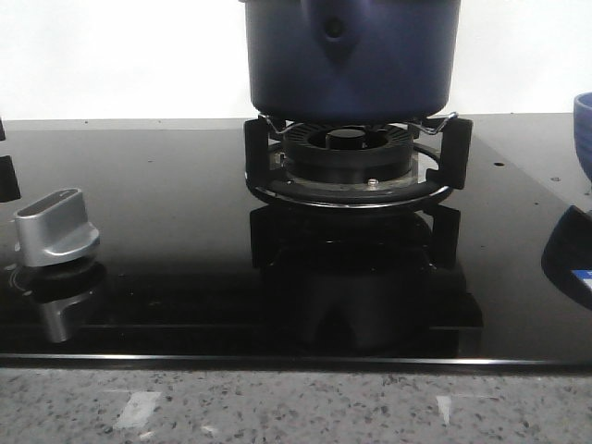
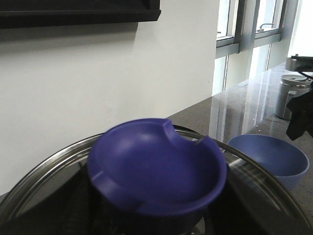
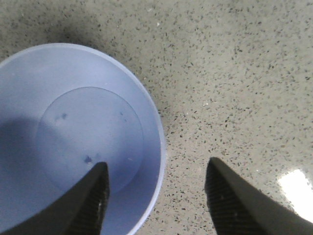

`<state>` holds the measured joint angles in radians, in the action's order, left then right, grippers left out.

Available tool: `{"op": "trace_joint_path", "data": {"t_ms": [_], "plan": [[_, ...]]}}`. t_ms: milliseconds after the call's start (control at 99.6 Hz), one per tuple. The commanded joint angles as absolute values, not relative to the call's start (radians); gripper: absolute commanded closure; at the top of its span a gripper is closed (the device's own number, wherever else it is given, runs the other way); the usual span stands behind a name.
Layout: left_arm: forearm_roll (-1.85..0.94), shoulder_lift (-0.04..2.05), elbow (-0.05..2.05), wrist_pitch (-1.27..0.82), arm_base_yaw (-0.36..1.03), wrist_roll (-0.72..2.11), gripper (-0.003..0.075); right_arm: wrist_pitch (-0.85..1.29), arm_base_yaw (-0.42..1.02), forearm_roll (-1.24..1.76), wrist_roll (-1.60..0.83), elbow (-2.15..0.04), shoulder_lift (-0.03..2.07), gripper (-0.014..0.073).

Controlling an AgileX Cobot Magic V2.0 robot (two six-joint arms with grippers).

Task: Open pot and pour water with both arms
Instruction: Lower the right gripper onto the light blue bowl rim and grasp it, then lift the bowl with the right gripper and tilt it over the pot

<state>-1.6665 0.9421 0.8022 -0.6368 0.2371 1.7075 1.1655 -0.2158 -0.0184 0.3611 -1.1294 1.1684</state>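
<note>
My right gripper grabs the light blue bowl (image 3: 73, 132) by its thin rim (image 3: 160, 166) next, since the bowl's round body spreads wider than the gripper's fingers.
The dark navy pot (image 1: 351, 55) stands on the gas burner's trivet (image 1: 356, 157); its top is cut off in the front view. In the left wrist view, the glass lid (image 2: 44, 171) with a steel rim and a blue knob (image 2: 156, 166) fills the lower part. My left gripper (image 2: 151, 223) has dark fingers (image 2: 80, 210) on either side under the knob, closed on it. My right gripper (image 3: 156, 196) is open above the rim of the light blue bowl (image 3: 73, 132), one finger over the bowl's inside and the other over the counter. Neither gripper shows in the front view.
A silver stove dial (image 1: 55, 227) sits at the front left of the black glass hob (image 1: 166, 185). The light blue bowl stands right of the hob (image 1: 583, 139) on the speckled counter (image 3: 234, 73). A metal canister (image 2: 288, 95) stands farther along by the windows.
</note>
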Motion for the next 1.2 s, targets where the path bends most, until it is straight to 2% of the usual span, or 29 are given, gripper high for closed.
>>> {"op": "trace_joint_path", "data": {"t_ms": [0,552,602,673,833,1194], "plan": [[-1.741,0.923,0.836,-0.667,0.245,1.697,0.0477,1.129,-0.223,-0.023,0.360,-1.139,1.173,0.0200],[-1.741,0.923,0.836,-0.667,0.245,1.697,0.0477,0.906,-0.223,0.066,0.360,-0.931,1.227,0.0205],[-1.741,0.923,0.836,-0.667,0.245,1.697,0.0477,0.899,-0.223,0.084,0.360,-0.925,1.232,0.0236],[-1.741,0.923,0.836,-0.667,0.245,1.697,0.0477,0.897,-0.223,0.091,0.360,-0.925,1.236,0.0337],[-1.741,0.923,0.836,-0.667,0.245,1.697,0.0477,0.884,-0.223,0.091,0.360,-0.925,1.234,0.0671],[-1.741,0.923,0.836,-0.667,0.245,1.697,0.0478,0.909,-0.221,0.120,0.297,-1.016,1.184,0.0664]]}}
